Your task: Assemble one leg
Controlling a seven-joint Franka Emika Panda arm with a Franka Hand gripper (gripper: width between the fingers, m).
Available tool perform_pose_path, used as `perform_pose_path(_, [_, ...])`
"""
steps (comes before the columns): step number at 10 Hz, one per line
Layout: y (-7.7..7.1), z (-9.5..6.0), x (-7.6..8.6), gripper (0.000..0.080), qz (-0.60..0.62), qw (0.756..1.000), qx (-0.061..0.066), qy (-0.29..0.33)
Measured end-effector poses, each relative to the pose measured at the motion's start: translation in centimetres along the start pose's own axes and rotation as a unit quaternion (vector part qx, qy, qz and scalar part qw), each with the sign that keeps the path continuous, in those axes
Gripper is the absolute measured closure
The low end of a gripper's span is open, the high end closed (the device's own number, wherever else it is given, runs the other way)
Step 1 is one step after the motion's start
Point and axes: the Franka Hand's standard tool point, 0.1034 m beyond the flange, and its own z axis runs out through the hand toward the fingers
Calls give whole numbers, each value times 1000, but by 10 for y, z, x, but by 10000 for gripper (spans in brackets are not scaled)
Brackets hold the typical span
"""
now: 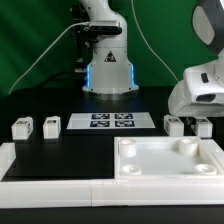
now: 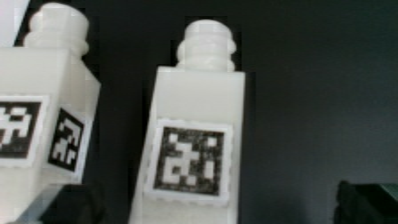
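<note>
My gripper takes hold of the white leg by its tagged body (image 1: 202, 130) (image 2: 187, 165) next, so its round peg stays free to enter a corner socket.
Two white legs with black-and-white tags stand at the exterior view's right, one (image 1: 174, 125) beside the other (image 1: 203, 127). Two more legs (image 1: 20, 127) (image 1: 50, 125) stand at the left. My gripper (image 1: 192, 112) hangs low over the right pair. In the wrist view one leg (image 2: 199, 130) stands between my open fingers, closer to one dark fingertip (image 2: 71, 205) than to the other (image 2: 370, 200), and touches neither. Its neighbour (image 2: 45, 105) stands outside the jaws. My gripper (image 2: 221, 205) is open and holds nothing.
The large flat white square part with round corner sockets (image 1: 170, 162) lies in front of the right legs. The marker board (image 1: 110, 121) lies mid-table before the robot base (image 1: 107, 65). A white L-shaped rail (image 1: 40, 182) runs along the front left.
</note>
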Motion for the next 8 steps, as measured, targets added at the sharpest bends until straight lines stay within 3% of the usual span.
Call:
perform_pose_path(2, [7, 7, -11, 150, 0, 996, -14, -90])
perform_pose_path(4, [7, 11, -5, 150, -1, 986, -22, -168])
perform_pose_path(8, [5, 13, -1, 150, -2, 987, -20, -157])
